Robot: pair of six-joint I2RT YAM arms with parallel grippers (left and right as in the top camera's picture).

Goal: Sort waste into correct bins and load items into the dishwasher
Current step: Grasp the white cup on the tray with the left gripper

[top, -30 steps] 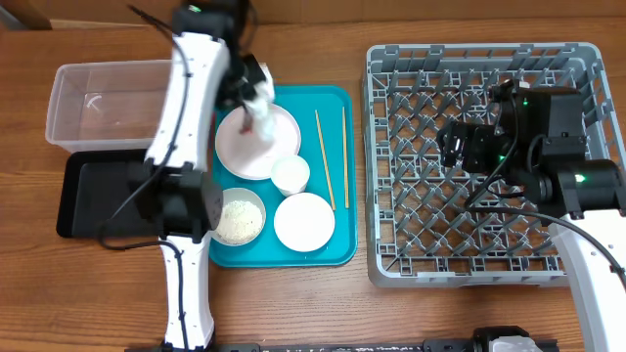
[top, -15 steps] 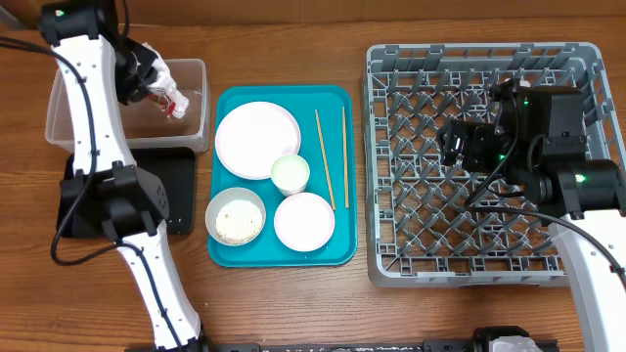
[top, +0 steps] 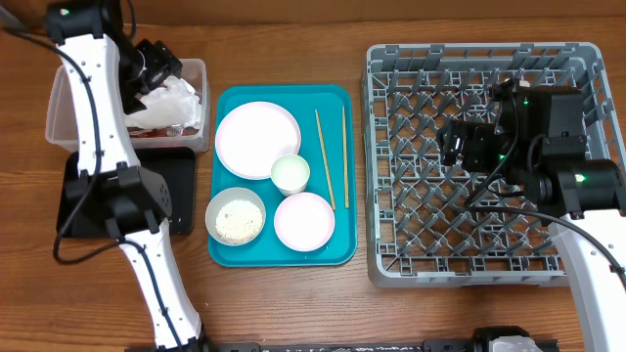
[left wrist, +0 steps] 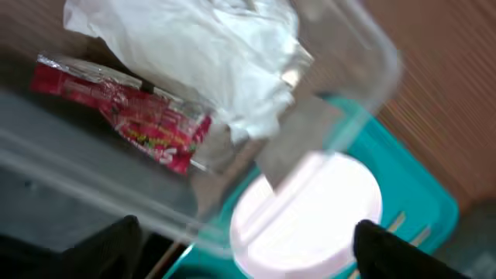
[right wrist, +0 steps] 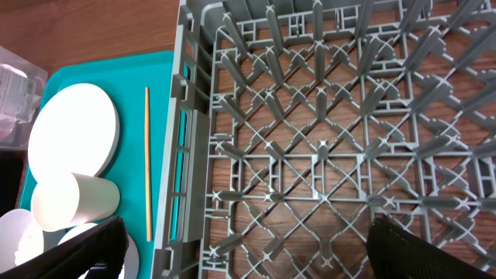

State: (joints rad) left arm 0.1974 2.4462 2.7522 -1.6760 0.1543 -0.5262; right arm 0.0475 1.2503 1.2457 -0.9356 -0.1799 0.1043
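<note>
My left gripper grabs the small cup by its rim (top: pixel 290 170) next. That leaves the cup's base end free to hand over to my right gripper.
The crumpled white napkin (top: pixel 172 98) (left wrist: pixel 201 54) and the red-and-white wrapper (left wrist: pixel 124 108) lie loose inside the clear tub (top: pixel 68 112). My left gripper (top: pixel 156 64) (left wrist: pixel 252 252) hovers over the tub's right end, open, with nothing between its fingers. On the teal tray sit the white plate (top: pixel 257 140), a small cup (top: pixel 290 173), a bowl of rice grains (top: pixel 235 217), an empty bowl (top: pixel 304 221) and two chopsticks (top: pixel 324 156). Over the left part of the grey dish rack (top: pixel 479 244) (right wrist: pixel 310 139), my right gripper (top: pixel 455 145) (right wrist: pixel 248 248) hangs open and empty.
The black tray (top: pixel 83 210) lies just in front of the clear tub, partly under my left arm. The teal tray (top: pixel 337 249) fills the gap between the bins and the rack. The tub's rim (left wrist: pixel 372 54) is close below the left gripper.
My left gripper carried the napkin and wrapper from the plate leftward to the clear tub, opened and let them fall in. The right arm has not moved.
</note>
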